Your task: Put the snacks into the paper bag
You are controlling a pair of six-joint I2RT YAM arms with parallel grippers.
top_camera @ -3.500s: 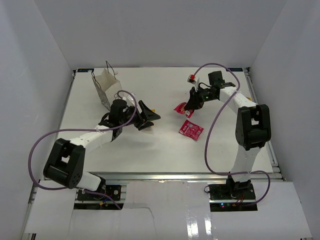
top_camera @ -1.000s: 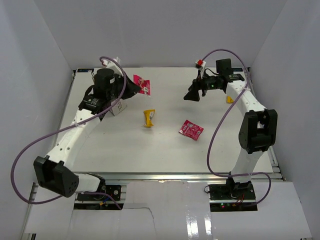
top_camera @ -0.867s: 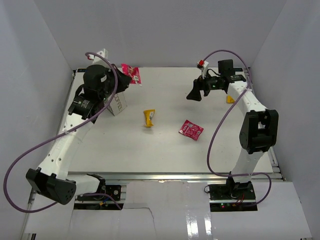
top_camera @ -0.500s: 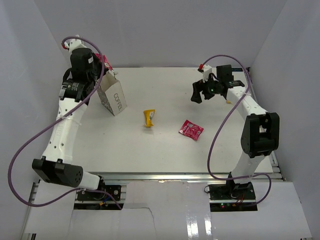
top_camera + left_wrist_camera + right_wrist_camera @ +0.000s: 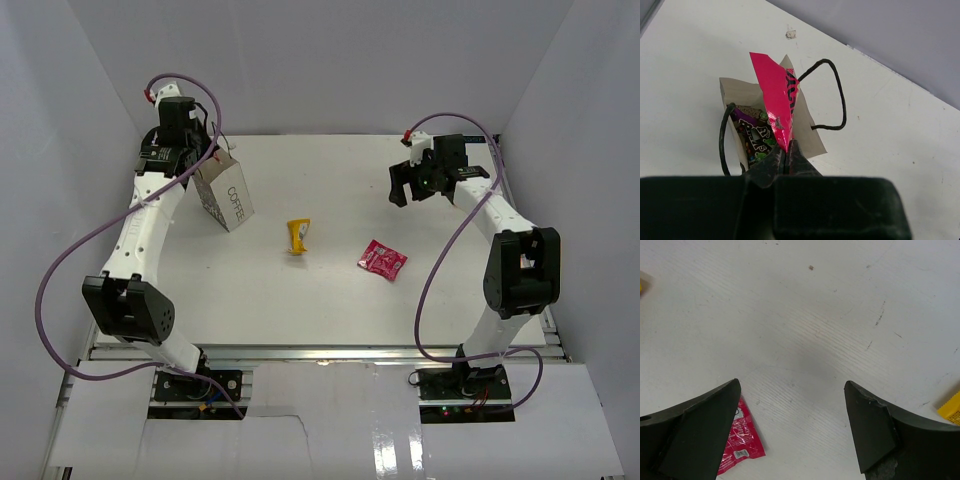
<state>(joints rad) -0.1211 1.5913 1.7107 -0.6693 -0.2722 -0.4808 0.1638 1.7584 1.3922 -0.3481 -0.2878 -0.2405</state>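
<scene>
The red pouch is above the bag's opening, between the bag's wire handles, and would land inside, so it is time for my left gripper to open.
My left gripper (image 5: 787,145) is shut on the lower corner of a red pouch (image 5: 775,95). It holds the pouch upright over the open mouth of the white paper bag (image 5: 806,134). A dark candy wrapper (image 5: 754,140) lies inside the bag. From above, the bag (image 5: 232,200) stands at the back left with my left gripper (image 5: 203,150) over it. A second red pouch (image 5: 382,260) and a yellow packet (image 5: 298,236) lie on the table. My right gripper (image 5: 412,186) hovers open at the back right, holding nothing.
In the right wrist view, the open right gripper (image 5: 791,384) looks down on bare table. The red pouch (image 5: 742,440) shows by its left finger, and another yellow packet (image 5: 951,407) at the right edge. The bag's dark wire handles (image 5: 840,95) arch beside the held pouch. White walls enclose the table.
My left arm has swung the red pouch back and left until it hangs over the bag's mouth. My right gripper drifted slightly right and turned to face down, now open.
</scene>
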